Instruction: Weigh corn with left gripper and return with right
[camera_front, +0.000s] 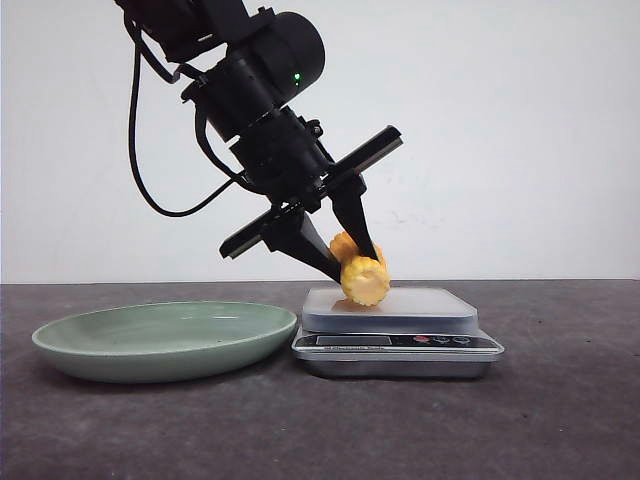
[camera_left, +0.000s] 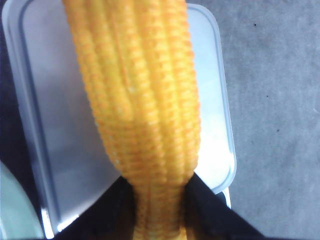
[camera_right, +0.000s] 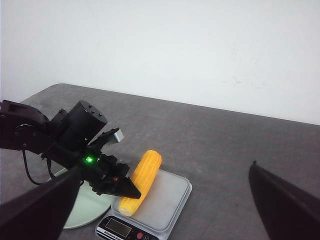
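The cob's lower edge (camera_front: 366, 300) meets the scale's flat platform (camera_front: 425, 306) inside the platform's edges, where the corn would lie, so it is time for my left gripper to open now.
The corn (camera_front: 363, 280) is a yellow-orange cob lying on the platform of a silver kitchen scale (camera_front: 420, 312), at its left side. My left gripper (camera_front: 355, 266) reaches down from the upper left and is shut on the cob near its front end. In the left wrist view the corn (camera_left: 145, 100) runs lengthwise between the two black fingers (camera_left: 112, 212) above the scale platform (camera_left: 60, 125). The right wrist view shows the corn (camera_right: 142, 179) on the scale (camera_right: 167, 200) from far above. My right gripper (camera_right: 167, 167) is open and empty, and it is out of the front view.
A pale green shallow plate (camera_front: 160, 345) stands on the dark table just left of the scale, almost touching it; it also shows in the right wrist view (camera_right: 92, 207). The scale's display and buttons (camera_front: 395, 341) face the front. A white wall stands behind.
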